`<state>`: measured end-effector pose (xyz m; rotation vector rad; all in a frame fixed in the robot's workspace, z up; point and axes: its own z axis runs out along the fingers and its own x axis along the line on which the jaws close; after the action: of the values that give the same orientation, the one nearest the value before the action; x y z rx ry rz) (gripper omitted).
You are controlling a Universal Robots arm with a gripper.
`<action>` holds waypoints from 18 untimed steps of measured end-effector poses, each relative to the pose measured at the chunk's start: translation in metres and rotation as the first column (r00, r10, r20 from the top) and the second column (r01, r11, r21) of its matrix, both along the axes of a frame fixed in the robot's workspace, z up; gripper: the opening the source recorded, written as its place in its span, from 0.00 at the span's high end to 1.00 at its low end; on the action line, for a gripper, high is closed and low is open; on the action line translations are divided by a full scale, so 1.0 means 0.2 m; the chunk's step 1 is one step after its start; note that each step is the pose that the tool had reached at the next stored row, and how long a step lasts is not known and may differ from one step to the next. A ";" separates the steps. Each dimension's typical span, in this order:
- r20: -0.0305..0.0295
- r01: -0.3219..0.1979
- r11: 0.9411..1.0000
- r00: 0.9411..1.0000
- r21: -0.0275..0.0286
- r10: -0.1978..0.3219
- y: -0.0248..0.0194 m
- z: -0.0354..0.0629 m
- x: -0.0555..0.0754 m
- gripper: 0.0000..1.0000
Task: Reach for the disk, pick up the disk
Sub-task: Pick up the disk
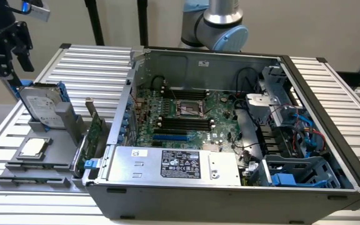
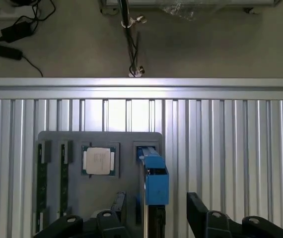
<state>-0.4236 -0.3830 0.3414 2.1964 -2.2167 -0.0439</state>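
Observation:
My gripper's fingers stop above the disk's blue top edge, so closing now would miss the disk. My gripper lowers first, then closes on the disk.
The disk (image 1: 42, 104) stands on edge in a slot of the grey tray (image 1: 11, 180) at the exterior view's left: a silver-grey drive with a white label in a blue frame. From the wrist view I see it edge-on, its blue frame (image 2: 155, 183) on top. My gripper (image 1: 8, 51) hangs in the air above and a little left of the disk, not touching it. It is open and empty. In the wrist view the gripper (image 2: 156, 220) has a black finger (image 2: 116, 218) on one side of the disk's edge and the other finger (image 2: 201, 213) on the opposite side.
A small square chip (image 2: 99, 161) and two memory sticks (image 2: 42, 178) lie on the same tray. An open computer case (image 1: 330, 154) fills the middle of the slatted table (image 1: 86, 58), with a silver box (image 1: 180, 164) at its front. A green card (image 1: 95, 133) stands on the tray.

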 end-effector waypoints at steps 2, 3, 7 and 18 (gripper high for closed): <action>0.000 -0.001 1.000 1.000 0.000 0.001 0.000 -0.018 0.00 0.40; 0.000 -0.002 1.000 1.000 0.000 0.002 0.000 -0.028 0.00 0.40; 0.000 -0.006 1.000 1.000 0.000 0.006 0.000 -0.064 0.00 0.40; 0.001 -0.008 1.000 1.000 0.000 0.008 0.002 -0.164 -0.04 0.40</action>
<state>-0.4310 -0.3827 0.3086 2.2053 -2.2086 -0.0429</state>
